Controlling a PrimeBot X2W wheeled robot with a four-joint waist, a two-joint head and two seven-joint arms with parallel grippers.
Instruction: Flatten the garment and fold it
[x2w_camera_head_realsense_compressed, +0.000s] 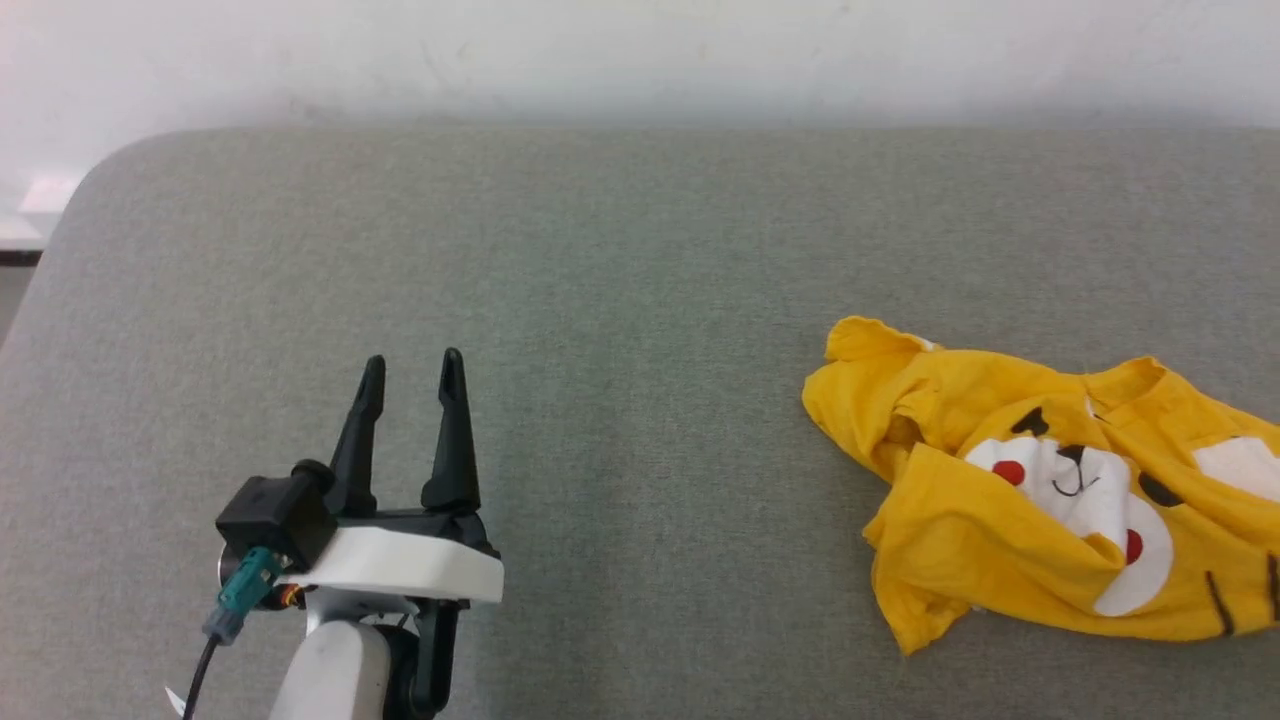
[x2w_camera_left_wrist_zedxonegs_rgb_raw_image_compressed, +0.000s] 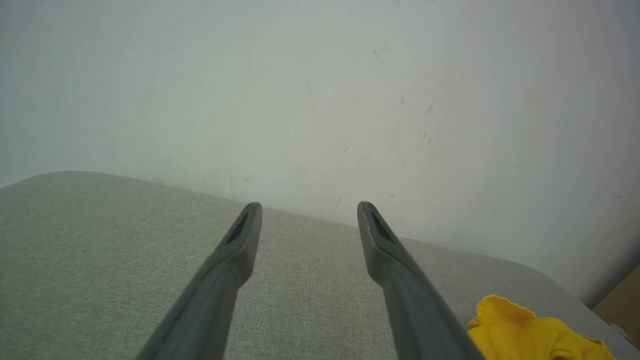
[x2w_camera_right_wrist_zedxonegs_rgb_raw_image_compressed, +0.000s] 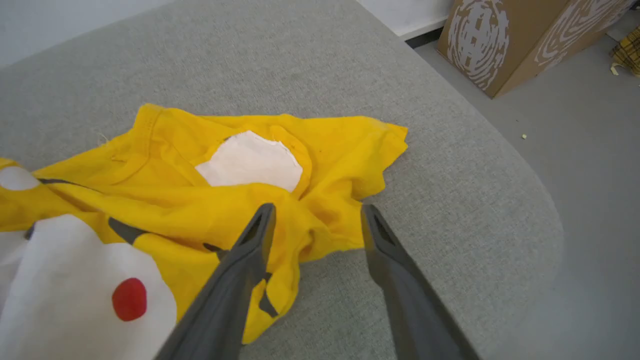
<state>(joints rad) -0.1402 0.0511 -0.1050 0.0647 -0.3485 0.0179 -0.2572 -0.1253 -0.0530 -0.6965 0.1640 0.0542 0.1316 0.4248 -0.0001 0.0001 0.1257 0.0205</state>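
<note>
My left gripper is due to grab the crumpled garment by its bunched edge (x2w_camera_right_wrist_zedxonegs_rgb_raw_image_compressed: 312, 237) next, so I can start to flatten it.
The garment (x2w_camera_head_realsense_compressed: 1060, 490), a yellow T-shirt with a cartoon face, white patches and red dots, lies crumpled on the grey cushioned surface (x2w_camera_head_realsense_compressed: 640, 300) at the right, running off the head view's right edge. My left gripper (x2w_camera_head_realsense_compressed: 412, 372) hovers open and empty at the lower left, far from the shirt; in the left wrist view the gripper (x2w_camera_left_wrist_zedxonegs_rgb_raw_image_compressed: 310, 212) points at the white wall, with a yellow corner of the garment (x2w_camera_left_wrist_zedxonegs_rgb_raw_image_compressed: 530, 332) at the lower right. In the right wrist view my right gripper (x2w_camera_right_wrist_zedxonegs_rgb_raw_image_compressed: 317, 215) stands open just above a bunched yellow edge of the garment (x2w_camera_right_wrist_zedxonegs_rgb_raw_image_compressed: 240, 175), holding nothing.
A white wall (x2w_camera_head_realsense_compressed: 640, 60) rises behind the surface. The surface's rounded right corner (x2w_camera_right_wrist_zedxonegs_rgb_raw_image_compressed: 525, 210) drops to a grey floor (x2w_camera_right_wrist_zedxonegs_rgb_raw_image_compressed: 590, 175), where a brown cardboard box (x2w_camera_right_wrist_zedxonegs_rgb_raw_image_compressed: 505, 40) with white prints stands. Bare grey fabric stretches between my left gripper and the shirt.
</note>
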